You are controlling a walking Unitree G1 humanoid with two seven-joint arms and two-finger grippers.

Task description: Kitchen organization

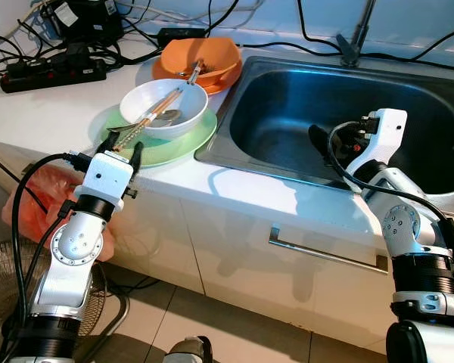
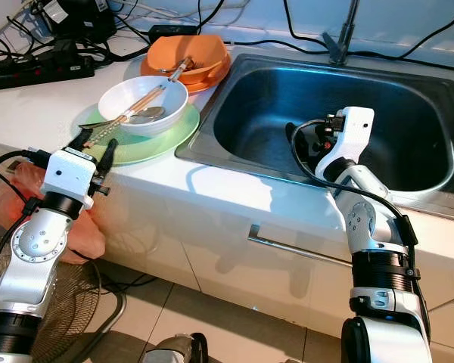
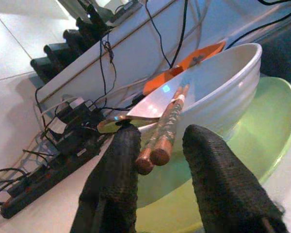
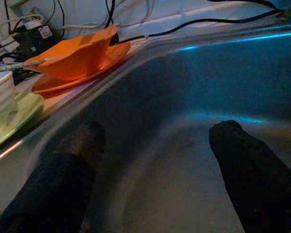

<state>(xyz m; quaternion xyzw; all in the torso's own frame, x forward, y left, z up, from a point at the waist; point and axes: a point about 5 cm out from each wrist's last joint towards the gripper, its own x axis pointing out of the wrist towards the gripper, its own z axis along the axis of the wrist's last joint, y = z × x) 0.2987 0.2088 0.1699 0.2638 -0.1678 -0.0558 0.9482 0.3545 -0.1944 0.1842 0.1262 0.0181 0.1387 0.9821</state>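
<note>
The left gripper should next grab the chopsticks by their thick ends jutting past the bowl's rim, because the white bowl's side [image 1: 183, 127] is around the tips of the chopsticks.
A white bowl [image 1: 164, 107] sits on a green plate [image 1: 189, 144] on the white counter, left of the steel sink [image 1: 287, 83]. Wooden chopsticks [image 1: 155, 110] and a metal spoon [image 1: 169, 117] rest in the bowl, the chopstick ends sticking out over its near rim. My left gripper [image 3: 165, 136] is open at the plate's near edge, and the chopstick ends [image 3: 153, 153] lie between its fingers. Behind, an orange bowl [image 1: 204, 59] stands on an orange plate. My right gripper [image 4: 156, 131] hangs open inside the sink basin, holding nothing.
Power strips and tangled cables [image 1: 53, 72] crowd the counter's back left. The faucet base [image 1: 353, 49] stands behind the sink. Below the counter are cabinet fronts with a handle [image 1: 325, 253], a red bag [image 1: 41, 193] and a floor fan [image 1: 4, 280].
</note>
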